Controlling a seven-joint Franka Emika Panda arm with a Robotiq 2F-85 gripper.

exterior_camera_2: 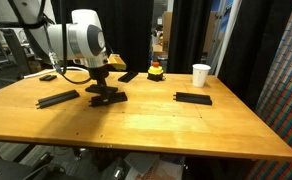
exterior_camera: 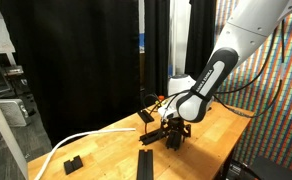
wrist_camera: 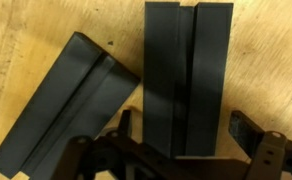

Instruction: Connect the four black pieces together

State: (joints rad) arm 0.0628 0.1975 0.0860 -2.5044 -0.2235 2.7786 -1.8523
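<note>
The straight black piece is between my open fingers, which are down beside the sides of its near end (exterior_camera: 174, 143) (wrist_camera: 183, 124), so my gripper should close. Closing now would catch it.
In the wrist view two flat black pieces lie on the wooden table. One (wrist_camera: 186, 60) runs straight up the picture, the other (wrist_camera: 71, 105) lies tilted to its left, their near corners almost touching. My gripper (wrist_camera: 183, 120) is open and low over the straight piece, one finger (wrist_camera: 244, 128) on each side of its near end, apart from it. In an exterior view the gripper (exterior_camera_2: 106, 90) stands over those pieces, with more black bars to its left (exterior_camera_2: 58, 98), right (exterior_camera_2: 193, 98) and behind (exterior_camera_2: 129, 76). My gripper (exterior_camera: 171, 130) also shows in an exterior view, with a bar (exterior_camera: 146, 165) near the table's front.
A white cup (exterior_camera_2: 201, 74) and a red-and-yellow object (exterior_camera_2: 156, 70) stand at the back of the table (exterior_camera_2: 146, 125). A small chunky black block (exterior_camera: 73, 162) lies near a white cable (exterior_camera: 81, 140). Black curtains hang behind.
</note>
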